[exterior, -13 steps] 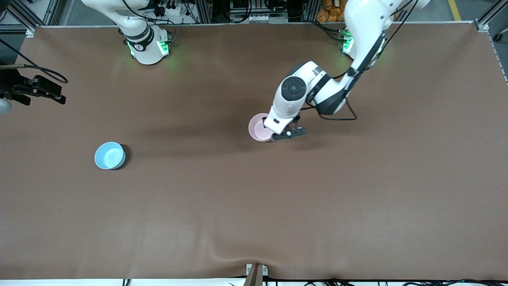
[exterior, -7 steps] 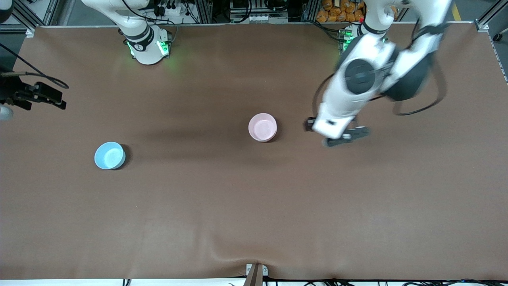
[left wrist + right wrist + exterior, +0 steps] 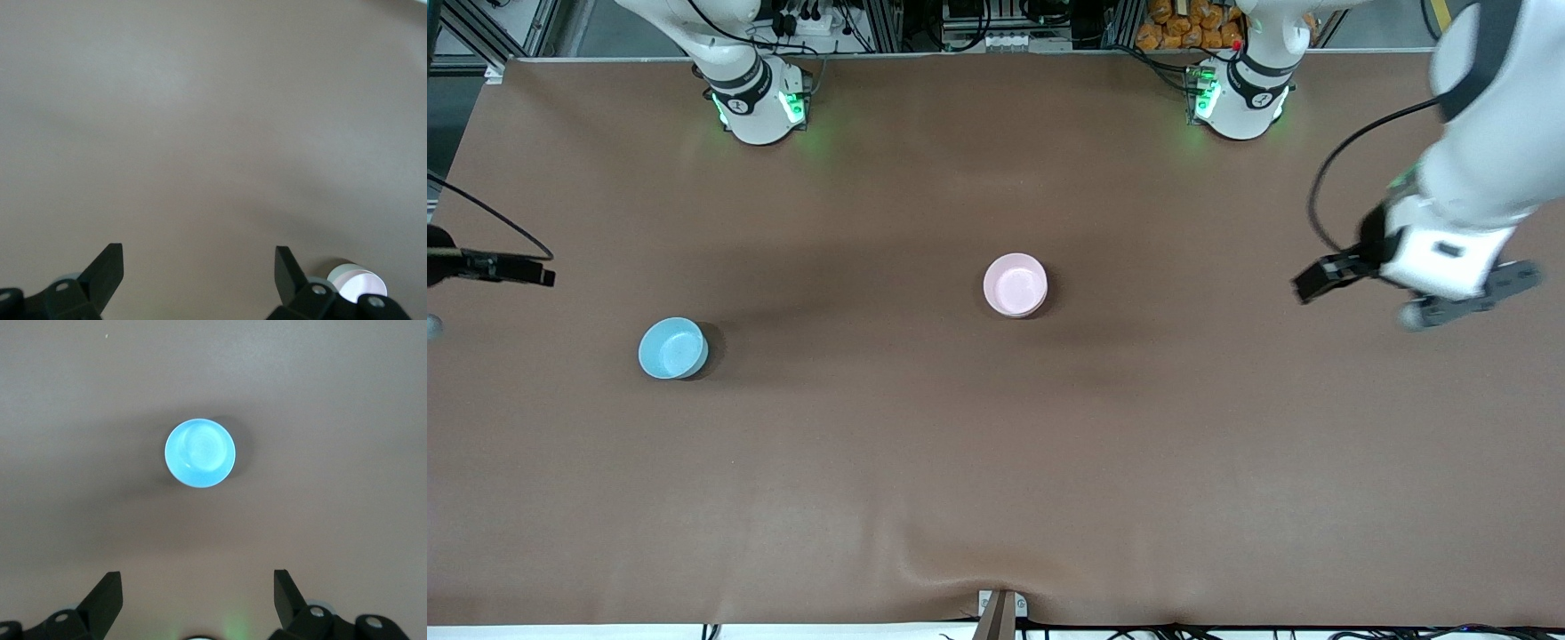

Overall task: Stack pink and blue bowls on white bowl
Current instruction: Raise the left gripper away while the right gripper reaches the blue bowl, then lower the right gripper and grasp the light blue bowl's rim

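The blue bowl needs to be stacked on the pink bowl (image 3: 1015, 284), so my right gripper should grab the blue bowl by its rim (image 3: 703, 332) next.
The pale pink bowl (image 3: 1015, 284) stands upright in the middle of the table. A second rim shows just under it, so it looks nested in another bowl; I cannot make out the white bowl itself. The stack shows small in the left wrist view (image 3: 357, 280). The sky blue bowl (image 3: 672, 348) stands alone toward the right arm's end, and shows in the right wrist view (image 3: 199, 453). My left gripper (image 3: 1463, 304) (image 3: 199, 252) is open and empty over bare table at the left arm's end. My right gripper (image 3: 516, 269) (image 3: 197, 576) is open and empty, high above the blue bowl.
The brown table cover (image 3: 996, 462) is wrinkled near a small bracket (image 3: 1000, 612) at the edge nearest the front camera. The two arm bases (image 3: 758, 107) (image 3: 1238, 100) stand along the opposite table edge.
My left gripper has left the pink bowl and swung away to the left arm's end of the table. The pink bowl has stayed in place. My right gripper has shifted slightly.
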Robot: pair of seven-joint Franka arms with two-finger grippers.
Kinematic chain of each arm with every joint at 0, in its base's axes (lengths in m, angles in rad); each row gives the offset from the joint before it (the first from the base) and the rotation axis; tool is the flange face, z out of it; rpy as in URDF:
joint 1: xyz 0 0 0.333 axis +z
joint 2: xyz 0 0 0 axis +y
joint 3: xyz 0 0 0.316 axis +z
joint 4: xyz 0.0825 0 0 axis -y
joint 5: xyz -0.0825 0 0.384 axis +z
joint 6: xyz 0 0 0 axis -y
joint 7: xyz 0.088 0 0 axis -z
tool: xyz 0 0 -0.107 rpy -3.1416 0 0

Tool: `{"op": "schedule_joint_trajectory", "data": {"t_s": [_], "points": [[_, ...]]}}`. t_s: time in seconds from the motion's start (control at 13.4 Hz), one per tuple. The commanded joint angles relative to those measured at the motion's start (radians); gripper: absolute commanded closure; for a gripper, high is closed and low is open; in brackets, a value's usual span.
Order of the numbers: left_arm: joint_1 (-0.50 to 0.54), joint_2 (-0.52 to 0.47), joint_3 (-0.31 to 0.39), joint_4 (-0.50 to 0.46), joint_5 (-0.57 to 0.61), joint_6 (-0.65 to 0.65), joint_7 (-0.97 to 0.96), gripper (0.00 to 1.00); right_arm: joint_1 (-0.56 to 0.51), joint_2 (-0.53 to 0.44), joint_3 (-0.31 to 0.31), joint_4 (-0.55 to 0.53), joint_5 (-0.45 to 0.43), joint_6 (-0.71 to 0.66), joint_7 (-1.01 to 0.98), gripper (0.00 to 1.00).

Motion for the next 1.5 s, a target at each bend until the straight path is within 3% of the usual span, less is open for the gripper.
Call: {"op": "schedule_joint_trajectory", "data": {"t_s": [0.0,0.22,0.45,0.52,0.6,0.67,0.75,1.12,1.42], "points": [[0.089,-0.034,-0.015,0.007,0.015,-0.019,0.153,0.00,-0.035,0.001,0.015,-0.153,0.001,0.178,-0.068,0.00],[0.180,-0.045,-0.017,0.007,0.004,-0.019,0.368,0.00,-0.084,0.053,0.015,-0.286,0.003,0.392,-0.206,0.00],[0.191,-0.065,-0.014,0.007,0.001,-0.011,0.376,0.00,-0.099,0.130,0.017,-0.292,0.006,0.461,-0.242,0.17],[0.160,-0.072,0.015,0.005,-0.016,-0.007,0.375,0.00,-0.101,0.154,0.017,-0.304,0.006,0.504,-0.244,0.18],[0.069,-0.079,0.099,0.001,-0.039,-0.008,0.364,0.00,-0.102,0.171,0.017,-0.315,0.006,0.552,-0.259,0.21],[-0.049,-0.104,0.249,-0.008,-0.060,-0.016,0.378,0.00,-0.105,0.191,0.017,-0.327,0.006,0.594,-0.274,0.25],[-0.148,-0.123,0.344,-0.022,-0.063,-0.020,0.379,0.00,-0.110,0.207,0.018,-0.339,0.007,0.628,-0.277,0.31],[-0.165,-0.143,0.350,-0.039,-0.063,-0.024,0.381,0.00,-0.107,0.243,0.023,-0.410,0.009,0.786,-0.276,0.50],[-0.168,-0.143,0.347,-0.041,-0.066,-0.024,0.381,0.00,-0.091,0.253,0.027,-0.413,0.079,0.774,-0.277,0.50]]}}
